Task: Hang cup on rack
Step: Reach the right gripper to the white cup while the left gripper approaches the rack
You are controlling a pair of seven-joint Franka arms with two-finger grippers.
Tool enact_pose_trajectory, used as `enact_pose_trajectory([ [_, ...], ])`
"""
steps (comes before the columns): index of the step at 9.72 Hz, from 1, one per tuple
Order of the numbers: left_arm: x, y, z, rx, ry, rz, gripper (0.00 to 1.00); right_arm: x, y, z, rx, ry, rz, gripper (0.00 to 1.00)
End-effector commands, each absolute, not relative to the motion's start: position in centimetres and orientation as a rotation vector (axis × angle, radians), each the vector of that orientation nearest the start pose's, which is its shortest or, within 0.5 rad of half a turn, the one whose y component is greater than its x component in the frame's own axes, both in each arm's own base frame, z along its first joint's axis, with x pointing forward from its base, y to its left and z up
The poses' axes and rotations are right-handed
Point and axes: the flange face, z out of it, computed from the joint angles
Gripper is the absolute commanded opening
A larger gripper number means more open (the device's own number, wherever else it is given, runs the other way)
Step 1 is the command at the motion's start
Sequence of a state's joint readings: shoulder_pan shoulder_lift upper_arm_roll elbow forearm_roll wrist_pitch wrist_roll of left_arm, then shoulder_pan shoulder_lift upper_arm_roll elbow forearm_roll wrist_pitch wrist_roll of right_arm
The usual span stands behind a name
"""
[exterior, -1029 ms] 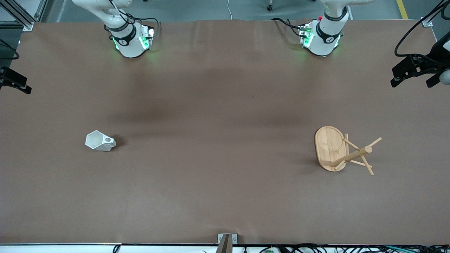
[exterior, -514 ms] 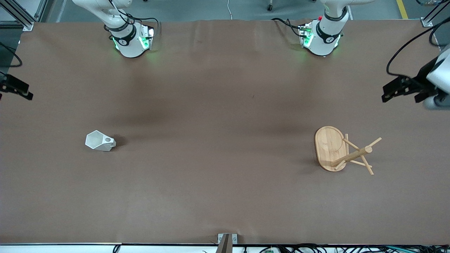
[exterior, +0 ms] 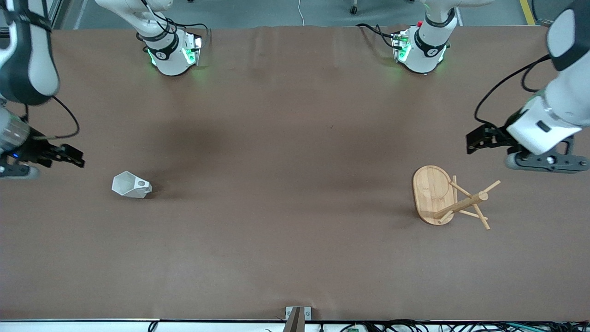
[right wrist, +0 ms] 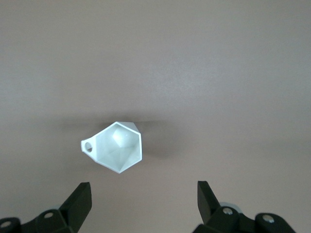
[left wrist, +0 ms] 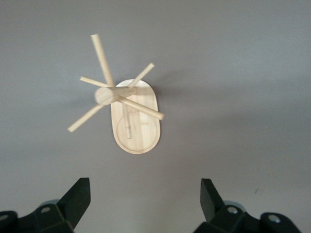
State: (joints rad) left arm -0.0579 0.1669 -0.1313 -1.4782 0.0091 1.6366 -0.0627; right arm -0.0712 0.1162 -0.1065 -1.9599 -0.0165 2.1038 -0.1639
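The robot's right gripper will next grab the cup by its rim, so that the cup's pierced handle stays free to go on the rack.
The white faceted cup stands on the brown table toward the right arm's end, with its opening up and its pierced handle to one side. It also shows in the right wrist view. My right gripper hangs in the air beside the cup, open and empty. The bamboo rack stands on its oval base toward the left arm's end. Its pegs are bare, as the left wrist view shows. My left gripper is up in the air beside the rack, open and empty.
The two arm bases stand along the table's edge farthest from the front camera. A small metal bracket sits at the table's nearest edge. Brown tabletop lies between cup and rack.
Both arms have swung in from the table's ends. The left gripper has come closer to the rack and the right gripper closer to the cup. Cup and rack have not moved.
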Motion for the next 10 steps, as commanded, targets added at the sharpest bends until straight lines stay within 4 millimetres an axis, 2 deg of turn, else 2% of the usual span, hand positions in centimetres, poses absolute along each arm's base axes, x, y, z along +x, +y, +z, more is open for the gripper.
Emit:
enact_pose_trajectory([
  [1,60.7,-13.3,55.5,-3.138,0.257,0.036,1.00,58.7,-10.3,37.5,-3.175,0.000,-0.007,0.96],
  [4,61.5,-16.7,53.6,-3.146,0.338,-0.010,1.00,59.6,-9.8,31.9,-3.177,-0.024,0.035,0.95],
  [6,62.0,-18.5,52.0,-3.145,0.399,-0.016,1.00,59.3,-9.6,29.8,-3.177,-0.030,0.045,0.95],
  [8,61.5,-21.3,51.5,-3.141,0.464,-0.026,1.00,58.7,-8.9,28.4,-3.173,-0.048,0.078,0.93],
  [10,60.8,-23.3,51.3,-3.120,0.556,-0.025,1.00,57.5,-8.7,26.2,-3.174,-0.052,0.061,0.90],
])
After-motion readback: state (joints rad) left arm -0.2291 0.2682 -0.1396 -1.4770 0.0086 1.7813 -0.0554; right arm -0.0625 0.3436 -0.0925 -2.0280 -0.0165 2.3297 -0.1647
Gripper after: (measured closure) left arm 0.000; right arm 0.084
